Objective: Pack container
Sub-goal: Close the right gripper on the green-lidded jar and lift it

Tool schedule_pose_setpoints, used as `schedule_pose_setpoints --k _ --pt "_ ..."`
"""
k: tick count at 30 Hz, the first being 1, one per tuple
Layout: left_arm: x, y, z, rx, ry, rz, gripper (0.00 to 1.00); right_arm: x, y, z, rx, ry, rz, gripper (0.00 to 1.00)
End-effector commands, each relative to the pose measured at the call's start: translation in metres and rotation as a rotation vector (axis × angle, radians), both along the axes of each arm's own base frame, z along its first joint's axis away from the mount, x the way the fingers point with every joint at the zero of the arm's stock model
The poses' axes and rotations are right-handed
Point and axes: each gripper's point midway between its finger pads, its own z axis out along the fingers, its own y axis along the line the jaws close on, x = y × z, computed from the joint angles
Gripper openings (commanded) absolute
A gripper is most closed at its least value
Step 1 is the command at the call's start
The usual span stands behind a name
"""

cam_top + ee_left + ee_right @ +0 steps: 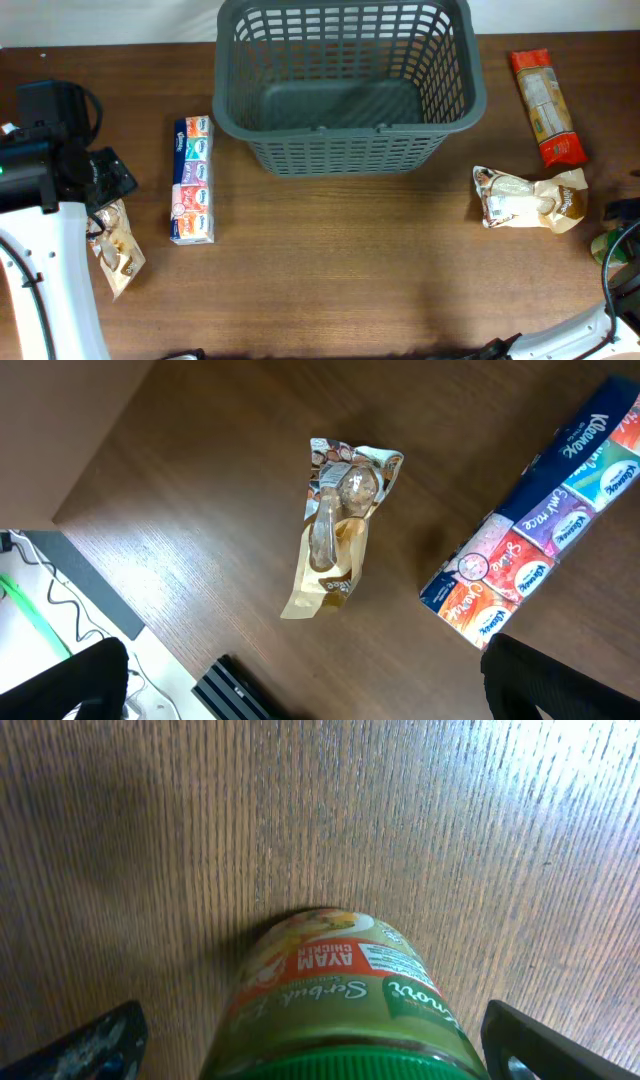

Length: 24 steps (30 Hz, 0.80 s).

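The seasoning jar's base must stay free to stand in the container (345, 128), so next I should grab the seasoning jar's opposite sides from above with my right gripper.
The container (345, 128), a big dark grey lattice basket, stands empty at the back centre. A green-lidded seasoning jar (340, 1000) lies between the fingers of my right gripper (330, 1055). That gripper is open, with a gap on each side of the jar. My left gripper (325, 690) is open too and hovers over bare wood just short of a crumpled clear-and-tan snack packet (340, 525). A long pack of tissues (545, 555) lies to the right of that packet, also in the overhead view (192, 181).
Another crumpled snack packet (528, 198) lies right of centre, and a long orange-red packet (546, 107) lies behind it. The jar (607, 245) is near the table's right edge. The table's left edge (100, 590) runs close to the left packet, with cables beyond.
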Motion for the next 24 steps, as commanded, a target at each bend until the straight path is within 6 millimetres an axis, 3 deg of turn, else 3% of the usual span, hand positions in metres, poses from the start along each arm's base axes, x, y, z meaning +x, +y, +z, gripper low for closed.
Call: schedule_pose_setpoints --k 1,8,20,21,24 --pt "0.000 -0.001 -0.002 -0.012 0.002 0.003 1.00 -0.005 0.003 -0.011 0.016 0.037 0.007 0.99" --pt "0.000 0.000 -0.002 -0.012 0.002 0.003 1.00 -0.010 0.010 -0.030 0.067 0.074 0.009 0.99" --pt "0.000 0.000 -0.002 -0.012 0.002 0.003 1.00 -0.010 0.011 -0.032 0.073 0.074 0.016 0.99" --pt "0.000 -0.001 -0.002 -0.012 0.002 0.003 0.99 -0.010 0.011 -0.032 0.074 0.074 0.016 0.96" --pt "0.000 -0.001 -0.002 -0.012 0.002 0.003 1.00 -0.010 0.011 -0.032 0.074 0.073 0.016 0.69"
